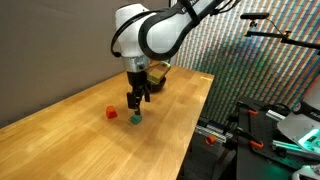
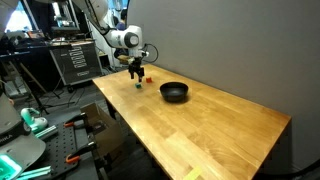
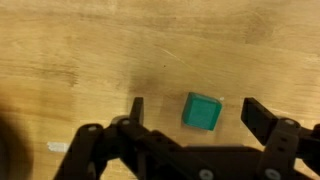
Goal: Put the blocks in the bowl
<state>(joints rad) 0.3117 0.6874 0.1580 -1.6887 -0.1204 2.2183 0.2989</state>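
The gripper isn't ready to close on the green block [image 1: 135,119] yet and should go lower first: its fingers end above the block's sides, which show down to the tabletop.
The green block [image 3: 203,111] lies on the wooden table between my open fingers in the wrist view. In an exterior view my gripper [image 1: 137,103] hangs just above the green block [image 1: 135,119], with the red-orange block [image 1: 111,112] a short way beside it. In an exterior view the gripper [image 2: 137,74] is over the green block [image 2: 137,85], the red-orange block [image 2: 147,78] sits close by, and the black bowl [image 2: 174,92] stands on the table a little farther along. The gripper is open and holds nothing.
The wooden table [image 1: 90,140] [image 2: 200,130] has edges close to the blocks. Equipment racks and stands [image 2: 70,60] stand beyond the table. A dark shape [image 3: 8,150] shows at the wrist view's left edge.
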